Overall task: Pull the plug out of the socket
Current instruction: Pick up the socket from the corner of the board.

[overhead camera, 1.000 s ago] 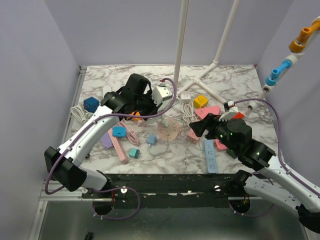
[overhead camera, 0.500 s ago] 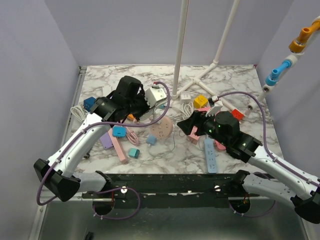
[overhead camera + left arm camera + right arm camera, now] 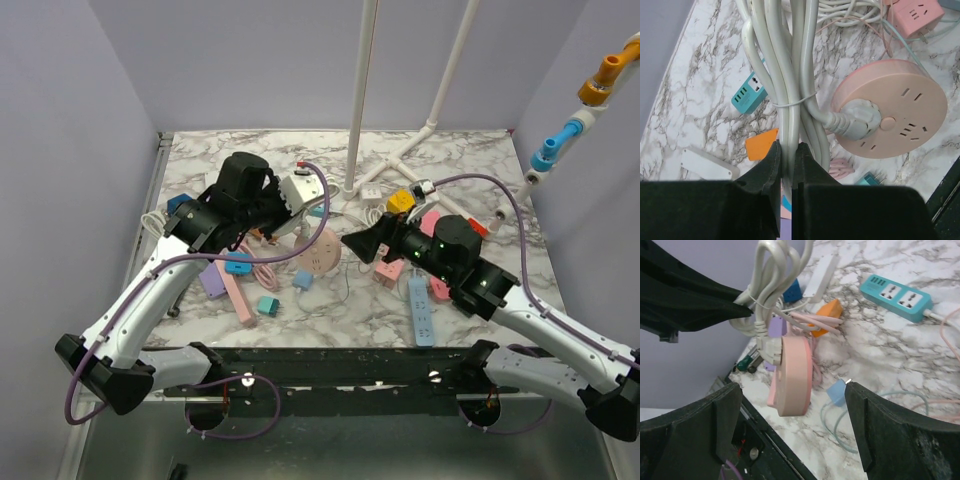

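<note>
My right gripper should grab the pink socket (image 3: 900, 112) across its flat sides, at the socket's rim away from the plug (image 3: 932, 108). The plug then stays free to pull off.
A round pink socket (image 3: 900, 112) has a grey plug (image 3: 855, 120) pushed into its face. The plug's grey cable bundle (image 3: 785, 65) is tied with a thin loop. My left gripper (image 3: 789, 150) is shut on that bundle just below the tie. The socket hangs tilted off the table from the cable (image 3: 325, 252). In the right wrist view the socket (image 3: 795, 370) is edge-on, with the plug (image 3: 767, 347) on its left side. My right gripper (image 3: 792, 386) is wide open, one finger on each side of the socket, not touching it. It also shows in the top view (image 3: 355, 243).
Loose adapters and strips lie around: a teal power strip (image 3: 895, 295), a blue strip (image 3: 421, 310), a pink adapter (image 3: 912, 17), an orange adapter (image 3: 762, 145), a small blue charger (image 3: 836, 391). White stand poles (image 3: 358, 100) rise at the back. The black front rail (image 3: 330, 360) is well in front of the socket.
My left arm has pulled back to the left with the cable, tipping the pink socket up off the table. My right gripper has moved left, open, up to the socket.
</note>
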Controlling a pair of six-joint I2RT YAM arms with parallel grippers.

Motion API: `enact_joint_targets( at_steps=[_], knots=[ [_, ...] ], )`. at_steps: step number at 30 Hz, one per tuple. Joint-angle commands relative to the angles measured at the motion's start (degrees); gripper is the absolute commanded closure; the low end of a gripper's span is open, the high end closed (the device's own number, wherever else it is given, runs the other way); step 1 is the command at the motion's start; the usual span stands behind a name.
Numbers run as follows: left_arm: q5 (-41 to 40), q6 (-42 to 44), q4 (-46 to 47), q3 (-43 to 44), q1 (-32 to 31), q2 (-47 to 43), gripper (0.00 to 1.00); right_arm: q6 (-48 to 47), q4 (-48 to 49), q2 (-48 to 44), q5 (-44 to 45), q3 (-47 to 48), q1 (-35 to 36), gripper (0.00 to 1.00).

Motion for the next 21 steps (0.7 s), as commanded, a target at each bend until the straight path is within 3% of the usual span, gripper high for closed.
enact_joint_targets(
  at_steps=[1, 13, 21],
  knots=[
    [1.34, -0.71, 5.60, 3.32, 0.69, -2.87, 1.00, 0.47, 9.56, 3.65, -7.91, 0.91, -0.05, 0.07],
    [2.08, -1.12, 3.76, 5.12, 2.11, -4.36, 1.00, 3.03, 19.27, 13.30, -15.52, -0.17, -0.05, 0.05],
    [3.60, -2.31, 2.69, 6.75, 3.85, -4.36, 1.00, 5.72, 23.96, 18.44, -17.23, -0.73, -0.05, 0.15]
  ],
)
